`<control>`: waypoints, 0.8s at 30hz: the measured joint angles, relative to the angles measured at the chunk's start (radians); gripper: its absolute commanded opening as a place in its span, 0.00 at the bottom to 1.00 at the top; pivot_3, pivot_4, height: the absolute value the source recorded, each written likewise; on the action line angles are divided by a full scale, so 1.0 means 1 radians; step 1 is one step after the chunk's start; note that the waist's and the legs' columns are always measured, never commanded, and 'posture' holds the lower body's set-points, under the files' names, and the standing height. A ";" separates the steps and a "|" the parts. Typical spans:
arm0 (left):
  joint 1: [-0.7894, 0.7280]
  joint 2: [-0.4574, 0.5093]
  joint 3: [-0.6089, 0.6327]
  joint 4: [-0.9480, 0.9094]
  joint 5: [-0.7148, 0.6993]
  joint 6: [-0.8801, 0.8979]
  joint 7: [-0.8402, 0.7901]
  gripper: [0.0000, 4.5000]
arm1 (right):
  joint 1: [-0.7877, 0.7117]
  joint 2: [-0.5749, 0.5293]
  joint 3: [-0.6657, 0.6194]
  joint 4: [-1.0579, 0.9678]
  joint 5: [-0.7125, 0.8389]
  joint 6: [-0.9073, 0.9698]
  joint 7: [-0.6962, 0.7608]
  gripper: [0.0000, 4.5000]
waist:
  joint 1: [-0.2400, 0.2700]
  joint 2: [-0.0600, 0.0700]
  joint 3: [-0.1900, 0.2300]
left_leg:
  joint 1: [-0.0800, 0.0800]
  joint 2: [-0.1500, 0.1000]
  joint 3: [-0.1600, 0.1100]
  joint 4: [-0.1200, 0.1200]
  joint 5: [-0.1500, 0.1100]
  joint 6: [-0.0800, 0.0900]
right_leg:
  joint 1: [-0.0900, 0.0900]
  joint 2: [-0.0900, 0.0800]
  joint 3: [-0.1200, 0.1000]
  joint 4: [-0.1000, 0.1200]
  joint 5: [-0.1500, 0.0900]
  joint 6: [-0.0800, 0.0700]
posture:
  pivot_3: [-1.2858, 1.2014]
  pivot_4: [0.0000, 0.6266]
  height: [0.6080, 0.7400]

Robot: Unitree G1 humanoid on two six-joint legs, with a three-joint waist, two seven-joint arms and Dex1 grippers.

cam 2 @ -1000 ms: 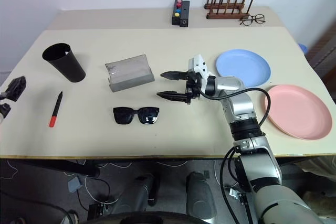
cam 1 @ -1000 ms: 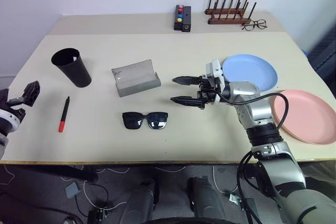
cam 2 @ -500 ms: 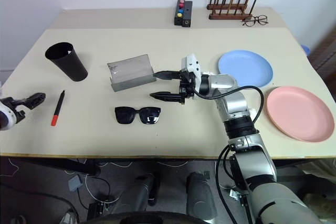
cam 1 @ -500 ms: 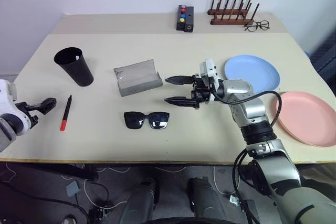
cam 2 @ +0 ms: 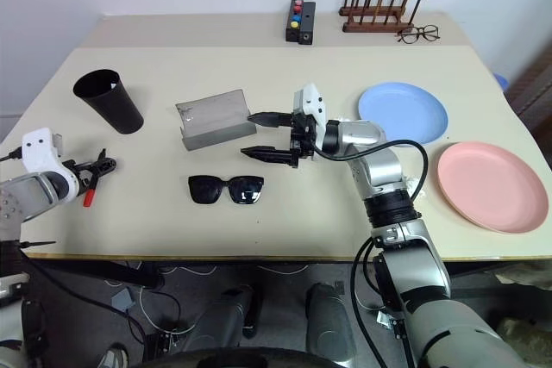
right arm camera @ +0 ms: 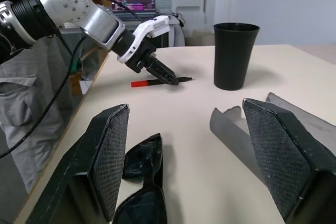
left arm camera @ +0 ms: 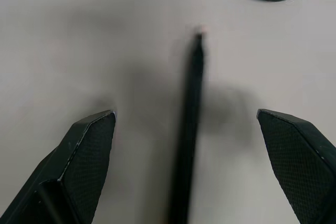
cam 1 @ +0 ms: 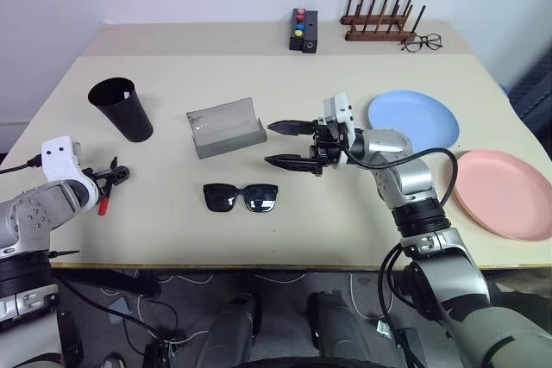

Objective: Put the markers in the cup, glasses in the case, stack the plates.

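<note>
My left gripper's fingers stand on either side of the black marker, so it is time to close my left gripper on the marker now.
A black marker (left arm camera: pixel 191 77) with a red cap (cam 2: pixel 87 198) lies near the table's left front edge. My left gripper (cam 1: pixel 112 176) hangs open just over it, one finger on each side. Behind it stands the black cup (cam 1: pixel 121 109). The grey case (cam 1: pixel 224 127) lies open at mid table, and the black sunglasses (cam 1: pixel 241 197) lie in front of it. My right gripper (cam 1: pixel 269 143) hovers open and empty, pointing left between the case and the sunglasses. On the right are the light blue plate (cam 1: pixel 412 118) and the pink plate (cam 1: pixel 504 193), side by side.
Along the back of the table stand a black box with coloured buttons (cam 1: pixel 301 29), a wooden peg rack (cam 1: pixel 379 19) and thin-rimmed spectacles (cam 1: pixel 419 41). The table's front edge (cam 1: pixel 259 265) runs close below the marker and sunglasses.
My left arm has come down and forward from the table's left edge until its open gripper is over the marker. The right gripper has stayed about where it was.
</note>
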 measured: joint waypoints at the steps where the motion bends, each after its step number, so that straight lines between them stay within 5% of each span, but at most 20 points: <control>1: -0.002 0.000 0.000 0.004 0.006 0.005 -0.001 0.98 | 0.004 -0.001 0.000 -0.006 0.000 0.002 -0.003 0.78 | 0.000 0.000 0.000 | 0.000 0.000 0.000 0.000 0.000 0.000 | 0.000 0.000 0.000 0.000 0.000 0.000 | 0.52 0.24 1.00; 5: -0.020 0.003 -0.006 0.018 0.040 0.034 -0.001 0.98 | 0.010 -0.002 0.000 -0.020 0.001 0.009 -0.010 0.78 | 0.003 0.000 0.000 | 0.000 0.000 0.000 0.001 0.000 0.000 | 0.000 0.000 0.000 0.000 0.000 0.000 | 0.52 0.24 1.00; 7: -0.028 0.005 -0.013 0.020 0.064 0.050 0.001 0.87 | 0.012 -0.002 0.000 -0.024 0.004 0.010 -0.016 0.78 | 0.003 0.000 0.000 | 0.000 0.000 0.000 0.000 0.000 0.000 | 0.000 0.000 0.000 0.000 0.000 0.000 | 0.52 0.24 1.00; 14: -0.052 0.009 -0.030 0.033 0.137 0.075 -0.003 0.15 | 0.027 0.000 0.000 -0.028 0.008 0.015 -0.029 0.78 | 0.004 0.000 0.000 | 0.000 0.000 0.000 0.000 0.000 0.000 | 0.000 0.000 0.000 0.000 0.000 0.000 | 0.52 0.24 1.00; 16: -0.055 0.009 -0.030 0.033 0.148 0.080 -0.009 0.03 | 0.027 0.000 0.000 -0.034 0.008 0.016 -0.031 0.78 | 0.003 0.000 0.000 | 0.000 0.000 0.000 0.000 0.000 0.000 | 0.000 0.000 0.000 0.000 0.000 0.000 | 0.52 0.24 1.00; 24: -0.032 -0.022 -0.002 -0.076 0.145 0.115 -0.048 0.03 | 0.029 0.003 0.000 -0.037 0.009 0.015 -0.039 0.78 | 0.004 0.000 0.000 | 0.000 0.000 0.000 0.001 0.000 0.000 | 0.000 0.000 0.000 0.000 0.000 0.000 | 0.52 0.24 1.00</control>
